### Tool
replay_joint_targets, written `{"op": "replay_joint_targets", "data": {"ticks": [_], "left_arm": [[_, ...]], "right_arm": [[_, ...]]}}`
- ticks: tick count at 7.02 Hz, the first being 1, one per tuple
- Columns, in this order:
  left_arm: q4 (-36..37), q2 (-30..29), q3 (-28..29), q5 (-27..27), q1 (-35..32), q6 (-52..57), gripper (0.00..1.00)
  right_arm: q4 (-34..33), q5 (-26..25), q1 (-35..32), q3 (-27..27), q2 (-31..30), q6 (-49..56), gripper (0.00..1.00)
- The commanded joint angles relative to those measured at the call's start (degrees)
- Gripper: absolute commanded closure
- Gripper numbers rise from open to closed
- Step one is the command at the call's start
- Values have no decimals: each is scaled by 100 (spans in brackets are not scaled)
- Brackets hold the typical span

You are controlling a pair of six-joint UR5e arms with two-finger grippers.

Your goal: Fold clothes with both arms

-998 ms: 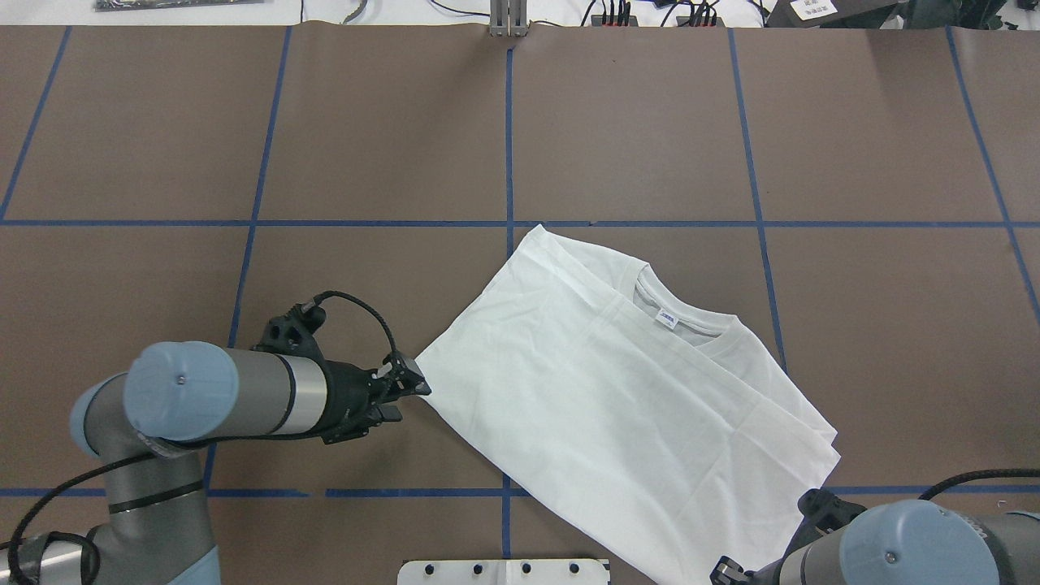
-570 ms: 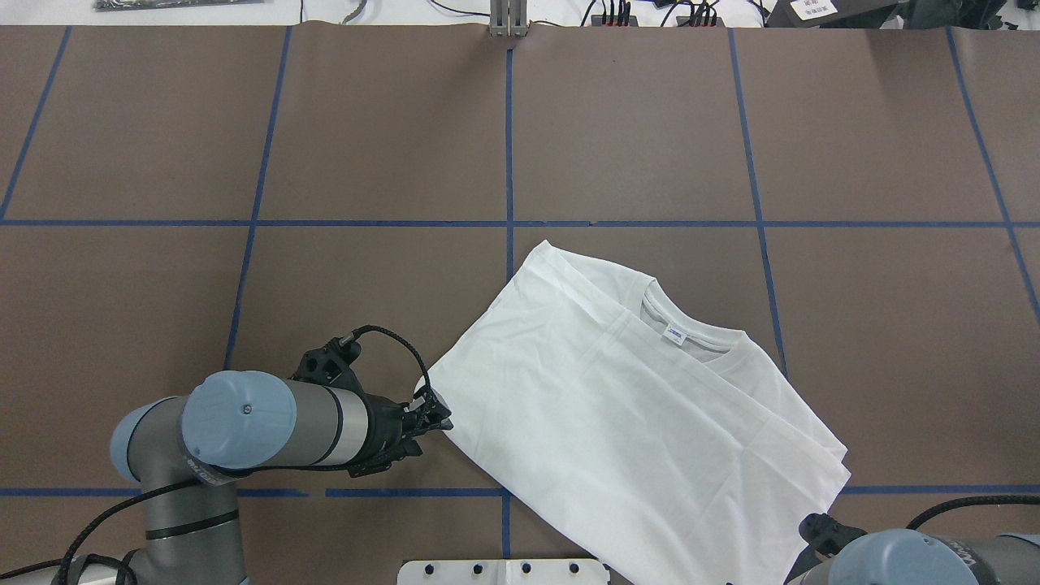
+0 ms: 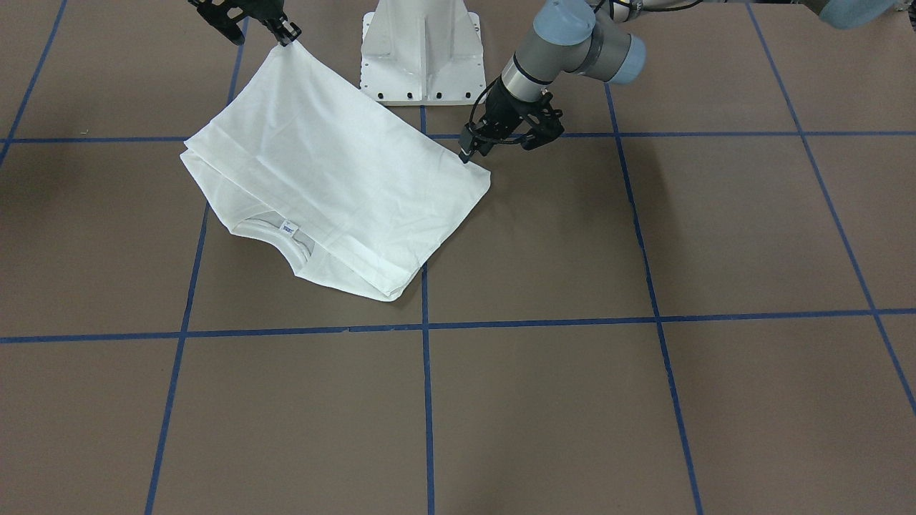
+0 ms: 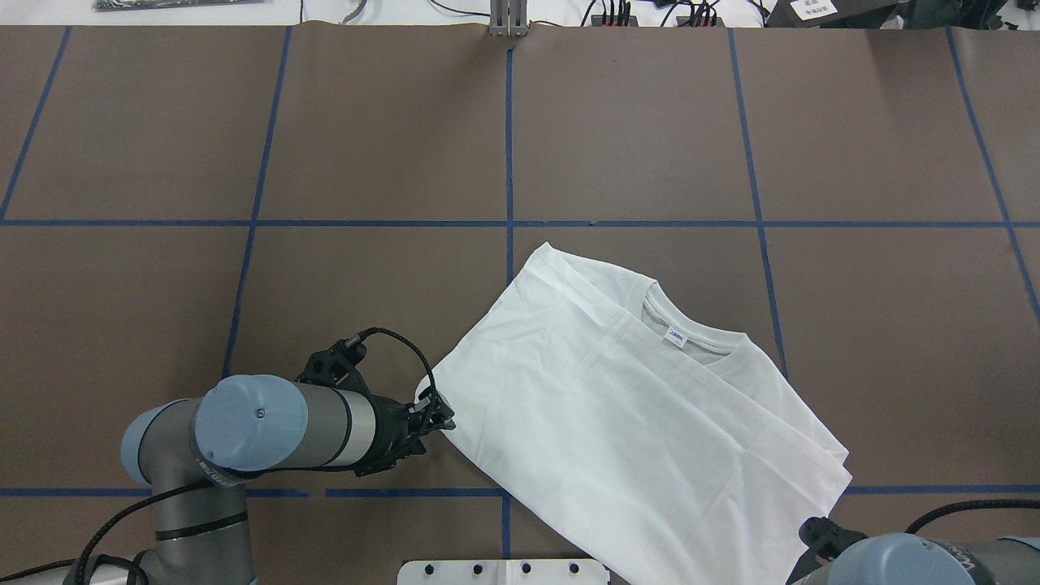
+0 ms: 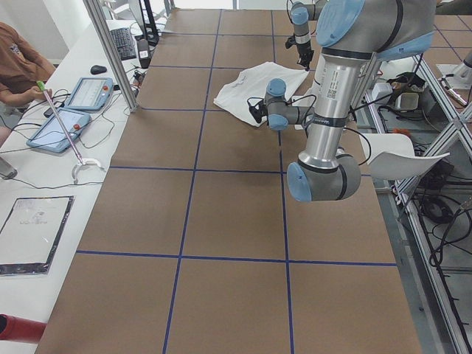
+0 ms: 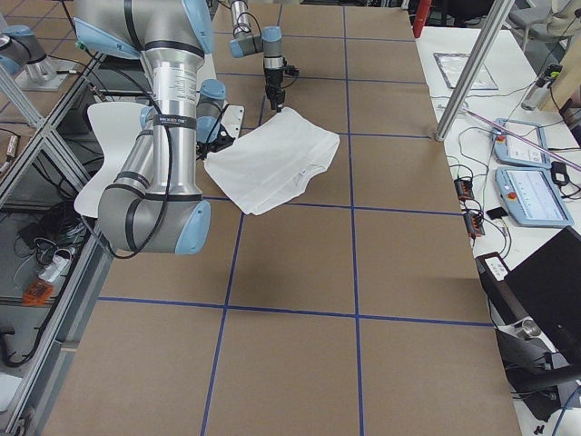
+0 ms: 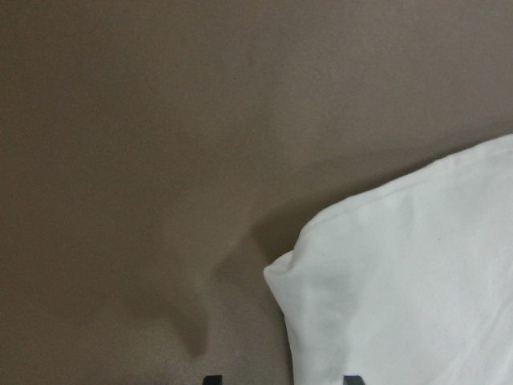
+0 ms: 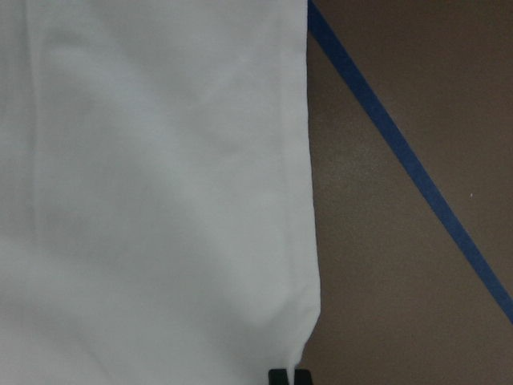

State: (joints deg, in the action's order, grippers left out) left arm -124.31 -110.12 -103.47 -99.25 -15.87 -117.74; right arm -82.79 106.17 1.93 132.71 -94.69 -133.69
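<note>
I need to pick up the shirt with my left gripper next, by its raised corner (image 3: 476, 164) (image 7: 290, 277). The cloth puckers up from the table there, while the middle of the shirt lies smooth.
The white T-shirt (image 4: 617, 406) lies folded on the brown table, collar and neck label (image 4: 675, 335) towards the far right; no printed text shows. My left gripper (image 4: 435, 414) is at the shirt's left corner. In the left wrist view its fingertips (image 7: 210, 378) stand apart, open, with the corner (image 7: 337, 281) between them. My right gripper (image 3: 286, 36) is shut on the shirt's near right corner and holds it raised. The right wrist view shows the cloth (image 8: 160, 200) above its closed tips. In the overhead view the right arm shows only in part.
The white pedestal base (image 3: 422, 50) stands at the near table edge between the arms. Blue tape lines (image 4: 509, 138) cross the brown table cover. Tablets (image 5: 66, 118) and cables lie on a side bench past the table's far side.
My left arm has moved nearer the robot and to the right along with the shirt's left corner. The whole shirt has slid slightly right. Since 0.6 s ago almost nothing has moved.
</note>
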Motion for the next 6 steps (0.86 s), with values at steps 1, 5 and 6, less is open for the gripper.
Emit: {"op": "replay_joint_targets", "data": {"ticks": [1, 5, 6], "left_arm": [[29, -27, 116, 107, -21, 50, 47], [30, -106, 204, 292, -47, 50, 100], [29, -124, 187, 292, -108, 58, 100]], "right_arm": [[0, 0, 1, 1, 12, 1, 89], [-9, -9, -43, 44, 12, -8, 32], [-9, -87, -96, 44, 20, -295, 0]]}}
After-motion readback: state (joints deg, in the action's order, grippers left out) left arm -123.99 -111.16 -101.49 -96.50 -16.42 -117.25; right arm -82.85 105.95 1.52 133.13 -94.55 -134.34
